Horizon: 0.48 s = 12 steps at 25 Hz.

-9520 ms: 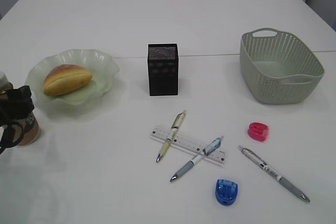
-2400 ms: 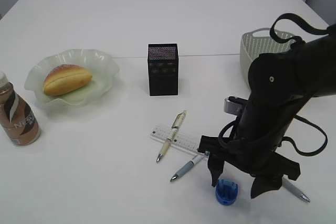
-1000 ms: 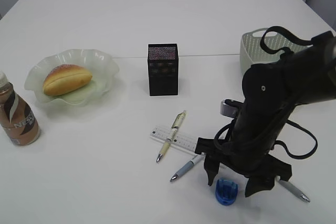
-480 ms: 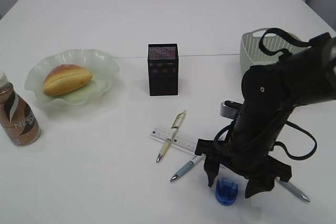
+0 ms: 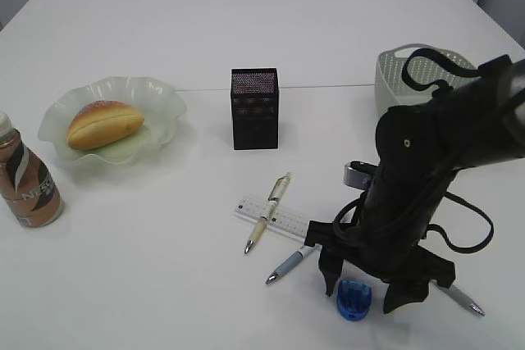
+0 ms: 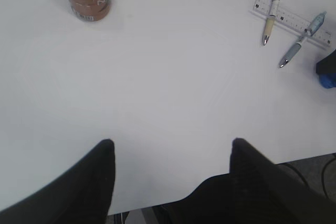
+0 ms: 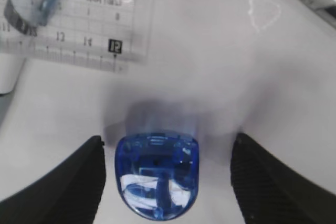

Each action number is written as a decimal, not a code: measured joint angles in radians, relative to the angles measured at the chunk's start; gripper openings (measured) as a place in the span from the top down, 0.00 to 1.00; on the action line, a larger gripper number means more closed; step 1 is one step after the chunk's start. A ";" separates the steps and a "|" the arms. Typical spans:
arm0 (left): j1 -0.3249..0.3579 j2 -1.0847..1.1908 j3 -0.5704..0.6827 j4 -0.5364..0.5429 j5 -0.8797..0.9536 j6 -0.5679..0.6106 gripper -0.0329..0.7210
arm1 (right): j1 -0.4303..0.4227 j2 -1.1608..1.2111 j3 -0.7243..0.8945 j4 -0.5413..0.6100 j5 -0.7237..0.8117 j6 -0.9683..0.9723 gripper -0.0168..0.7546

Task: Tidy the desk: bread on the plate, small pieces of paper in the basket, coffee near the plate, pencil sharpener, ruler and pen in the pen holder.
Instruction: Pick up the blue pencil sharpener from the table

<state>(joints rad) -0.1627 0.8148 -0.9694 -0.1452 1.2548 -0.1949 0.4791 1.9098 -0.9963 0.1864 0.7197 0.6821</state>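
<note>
Next, my right gripper grabs the two straight facing sides of the sharpener, since one end of the blue pencil sharpener [image 5: 353, 299] curves round.
My right gripper [image 5: 365, 291] stands open low over the desk [image 5: 164, 284], its fingers either side of a blue pencil sharpener [image 5: 353, 299] without touching it. The right wrist view shows the sharpener [image 7: 157, 174] between the wide-apart fingers of the gripper [image 7: 167, 146]. The ruler [image 5: 279, 219] lies under a cream pen [image 5: 267, 219] and a blue pen [image 5: 287, 266]. The bread [image 5: 104, 123] rests on the plate [image 5: 160, 100], and the coffee [image 5: 29, 178] stands in front of it to the left. My left gripper [image 6: 172, 145] is open and empty. Small pieces of paper are out of view.
The pen holder [image 5: 254, 108] stands mid-desk behind the pens. The basket [image 5: 394, 71] is at the back right, largely hidden by my right arm. A grey pen [image 5: 458, 298] lies just right of my right gripper. The desk's front edge shows under my left gripper.
My right gripper has sunk a little closer to the desk around the blue sharpener, still open. Much earlier my left gripper was at the coffee; it has since drawn back.
</note>
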 joint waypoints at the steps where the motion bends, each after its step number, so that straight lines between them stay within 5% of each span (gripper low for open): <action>1: 0.000 0.000 0.000 0.000 0.000 0.000 0.30 | 0.000 0.002 0.000 0.002 0.000 0.000 0.23; 12: 0.000 0.000 0.000 -0.002 0.000 0.000 0.30 | 0.000 0.007 0.000 0.002 0.000 0.000 0.23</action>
<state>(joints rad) -0.1627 0.8148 -0.9694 -0.1470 1.2548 -0.1949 0.4791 1.9171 -0.9963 0.1882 0.7197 0.6821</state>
